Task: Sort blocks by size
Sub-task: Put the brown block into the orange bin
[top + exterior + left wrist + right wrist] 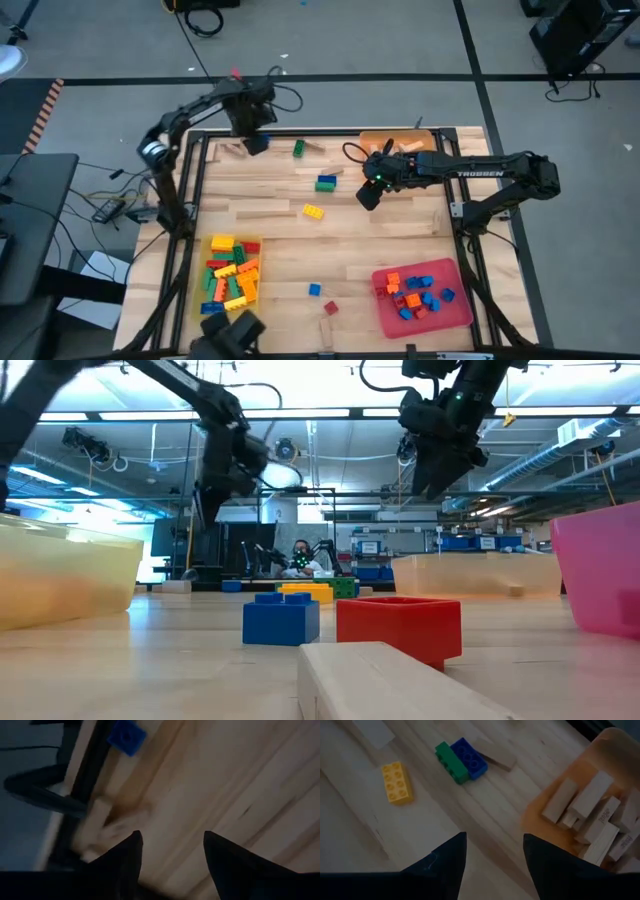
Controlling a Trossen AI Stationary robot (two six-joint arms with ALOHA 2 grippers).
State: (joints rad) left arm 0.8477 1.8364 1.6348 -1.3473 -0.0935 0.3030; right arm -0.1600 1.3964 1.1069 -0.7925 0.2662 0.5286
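Observation:
My left gripper takes hold of the wooden piece by its long sides next, since the piece goes into the orange tray point(400, 143).
Loose blocks lie on the wooden table: a blue one point(257, 145) point(126, 736) and a tan wooden piece point(232, 150) point(95, 822) at the far left, a green one point(298, 148), a joined blue and green pair point(326, 183) point(461, 760) and a yellow brick point(314, 211) point(396, 781). My left gripper point(248, 128) point(172, 850) hangs open, pointing down, above the table by the blue block and the wooden piece, with nothing between its fingers. Over mid-table, my right gripper point(368, 195) point(494, 850) is open and empty, beside the orange tray point(400, 143).
The orange tray point(540, 805) at the far right holds tan wooden pieces point(590, 810). A yellow tray point(213, 300) near left and a red tray point(460, 315) near right hold coloured blocks. Small blue point(314, 290) and red point(330, 307) blocks and a wooden piece point(326, 335) lie near the front edge.

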